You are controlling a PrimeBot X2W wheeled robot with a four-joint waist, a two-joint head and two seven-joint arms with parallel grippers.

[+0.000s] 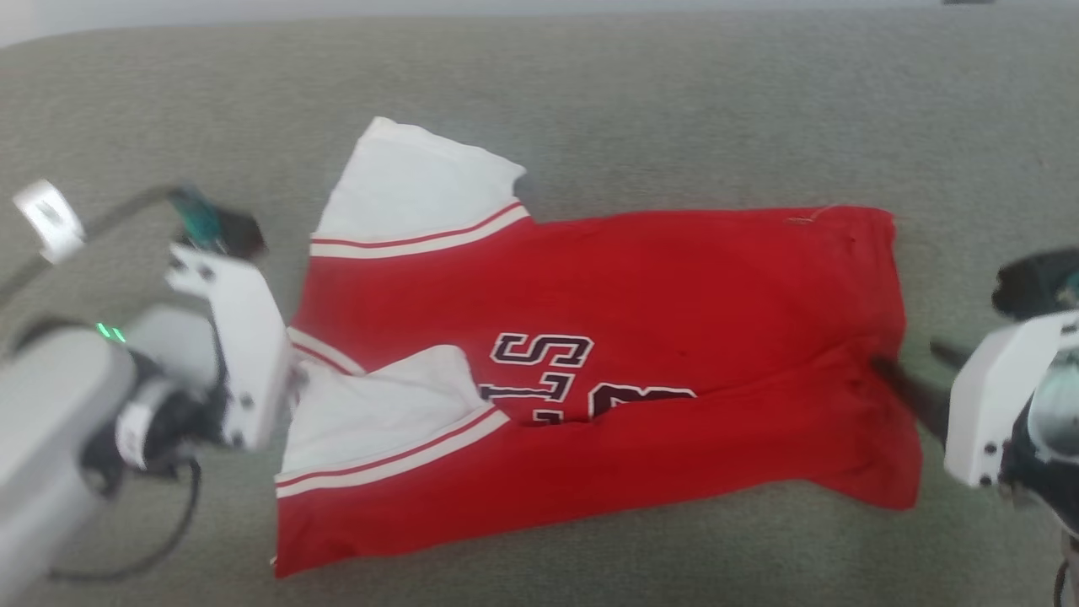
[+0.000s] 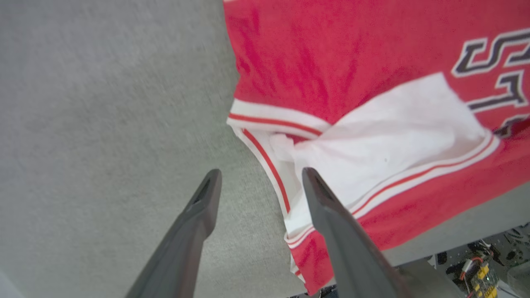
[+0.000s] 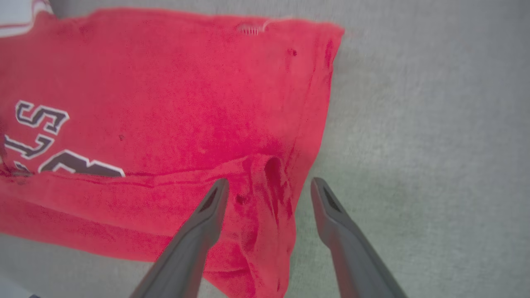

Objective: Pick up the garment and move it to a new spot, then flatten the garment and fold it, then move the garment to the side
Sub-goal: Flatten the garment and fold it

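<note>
Next, my right gripper takes the garment by its red hem corner (image 1: 876, 224) to fold the unfolded long edge over the lettering (image 1: 544, 354).
The garment (image 1: 674, 278) lies across the grey surface, its neck end to the left and its hem to the right. Its near long edge is folded up over the lower part of the dark lettering (image 1: 544, 354), and a white sleeve (image 1: 379, 413) lies on that fold. My left gripper (image 2: 260, 176) stands open just above the striped trim at the neck end, nothing between its fingers. My right gripper (image 3: 269, 184) is open over the puckered hem corner (image 3: 269, 169), also empty. In the head view its dark fingers (image 1: 906, 384) touch the hem edge.
A grey fabric-covered surface (image 1: 641, 110) spreads wide behind the garment. Its near edge shows in the left wrist view, with cables and small parts (image 2: 488, 265) below it. A dark cable (image 1: 160, 539) loops under my left arm.
</note>
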